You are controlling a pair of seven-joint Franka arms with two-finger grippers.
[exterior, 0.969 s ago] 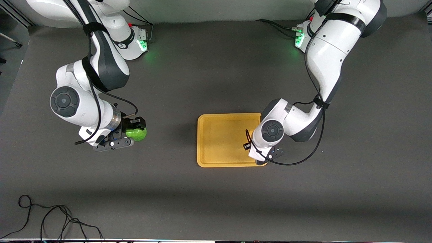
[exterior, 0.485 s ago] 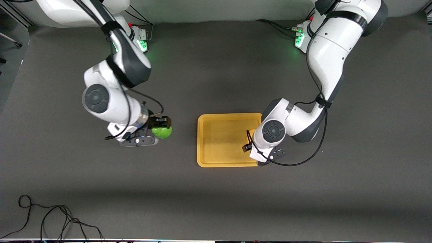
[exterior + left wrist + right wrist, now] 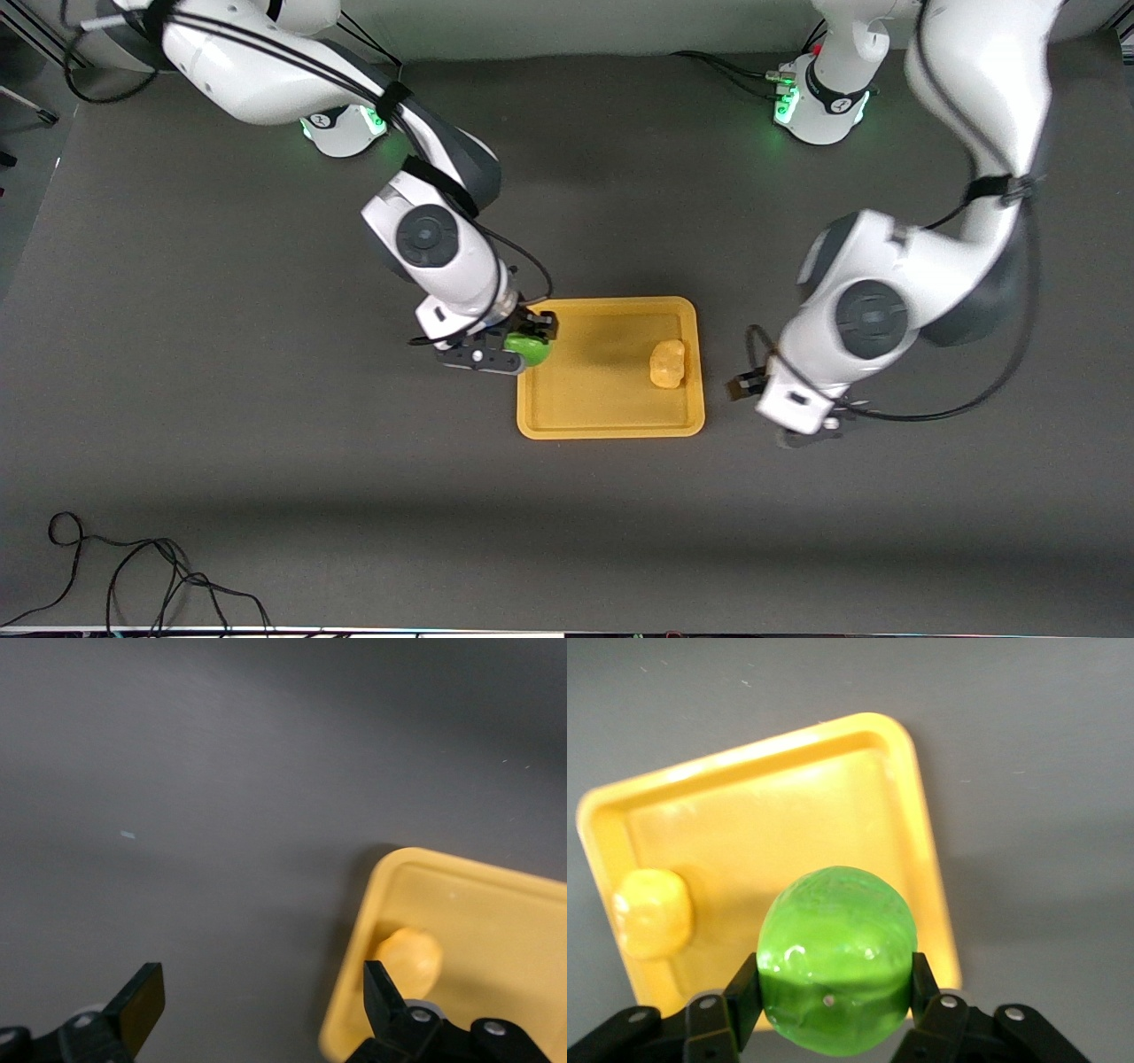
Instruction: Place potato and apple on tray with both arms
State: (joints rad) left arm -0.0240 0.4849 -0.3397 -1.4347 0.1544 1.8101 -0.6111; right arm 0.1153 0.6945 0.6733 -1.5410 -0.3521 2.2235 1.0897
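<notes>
I should lower the green apple before my right gripper releases it, because the apple hangs above the yellow tray's rim in the right wrist view.
The mustard-yellow tray (image 3: 592,394) lies mid-table. On it, by the rim toward the left arm's end, rests the yellow-tan potato (image 3: 667,364), free of any gripper. My right gripper (image 3: 532,338) is shut on the green apple (image 3: 531,351) and hangs over the tray's rim at the right arm's end. In the right wrist view the apple (image 3: 837,970) fills the jaws of that gripper (image 3: 837,988) above the tray (image 3: 788,815) and potato (image 3: 651,912). My left gripper (image 3: 261,1005) is open and empty over bare table beside the tray (image 3: 478,921), with the potato (image 3: 407,961) close by.
A loose black cable (image 3: 133,576) lies on the dark mat near the front camera at the right arm's end. The arms' green-lit bases (image 3: 345,124) (image 3: 819,106) stand along the table's farthest edge.
The left gripper opened, left the potato on the tray and pulled away toward its own end of the table. The right arm carried the apple across to the tray's rim.
</notes>
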